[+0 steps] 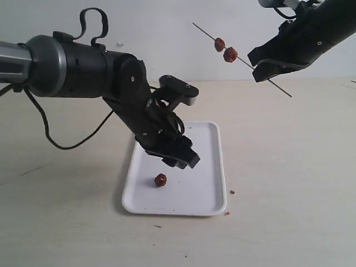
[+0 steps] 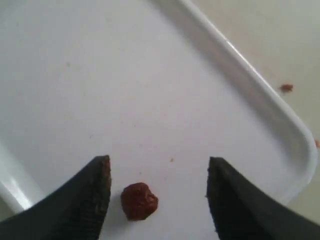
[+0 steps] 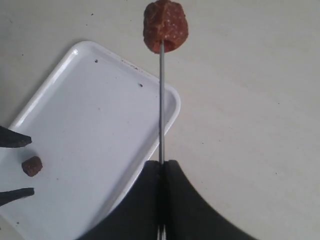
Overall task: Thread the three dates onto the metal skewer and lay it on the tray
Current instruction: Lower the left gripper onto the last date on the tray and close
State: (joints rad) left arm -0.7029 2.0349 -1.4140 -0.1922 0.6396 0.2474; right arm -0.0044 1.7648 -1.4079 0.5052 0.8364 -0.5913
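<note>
I should next grab the date on the white tray by its round body with my left gripper, to thread the last date onto the metal skewer (image 1: 206, 32).
One date (image 1: 160, 179) (image 2: 139, 200) (image 3: 32, 166) lies on the white tray (image 1: 206, 194) (image 2: 240, 75) (image 3: 100, 100). My left gripper (image 1: 177, 161) (image 2: 158, 172) hangs open just above it, the date sitting between the fingertips, nearer one finger (image 2: 95, 185). High at the right, my right gripper (image 1: 261, 68) (image 3: 161, 164) is shut on the metal skewer (image 1: 206, 32) (image 3: 161, 100). Two dates (image 1: 219, 44) (image 1: 230, 54) are threaded on the skewer; in the right wrist view they line up as one date (image 3: 165, 26).
Small brown crumbs (image 1: 232, 192) (image 2: 286, 88) lie on the beige table beside the tray's right rim and near its front corner (image 1: 227, 212). A black cable (image 1: 61, 139) droops from the left arm over the table.
</note>
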